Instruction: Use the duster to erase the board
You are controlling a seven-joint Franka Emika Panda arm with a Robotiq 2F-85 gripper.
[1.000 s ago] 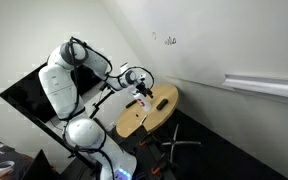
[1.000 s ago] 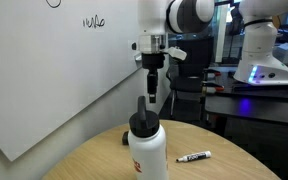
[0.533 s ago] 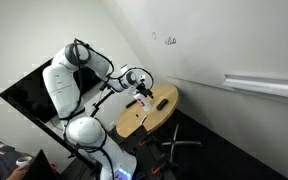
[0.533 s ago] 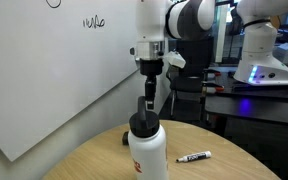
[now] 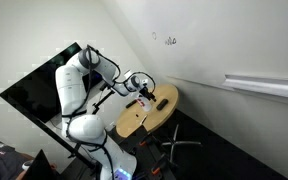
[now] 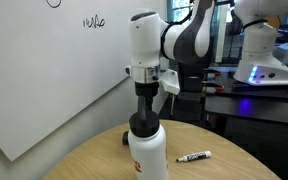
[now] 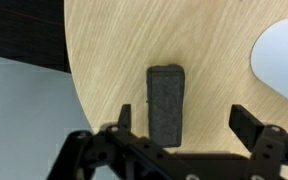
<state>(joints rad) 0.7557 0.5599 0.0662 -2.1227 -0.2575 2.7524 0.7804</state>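
Observation:
The gripper grabs the duster from above across its narrow width next, fingers on its long sides, so its bottom stays free to erase the board [image 6: 44, 70].
The duster [image 7: 165, 103] is a dark, blocky eraser lying flat on the round wooden table, near its edge. In the wrist view my gripper [image 7: 184, 122] is open and hovers just above it. The duster sits between the fingers, close to the left one. In an exterior view the gripper [image 5: 144, 93] is low over the table. In an exterior view it [image 6: 146, 104] is partly hidden behind a white bottle. The board [image 6: 44, 70] is a large white wall surface with small dark scribbles [image 6: 94, 20], also seen in an exterior view [image 5: 170, 41].
A white bottle with a black cap [image 6: 148, 152] stands on the round wooden table [image 6: 214, 170]. A marker [image 6: 194, 157] lies next to it. A white rounded object [image 7: 284, 55] is right of the duster. A black screen [image 5: 29, 95] stands behind the arm.
The arm has swung and lowered the gripper toward the tabletop, down behind the bottle. The jaws stay open. The duster has not moved.

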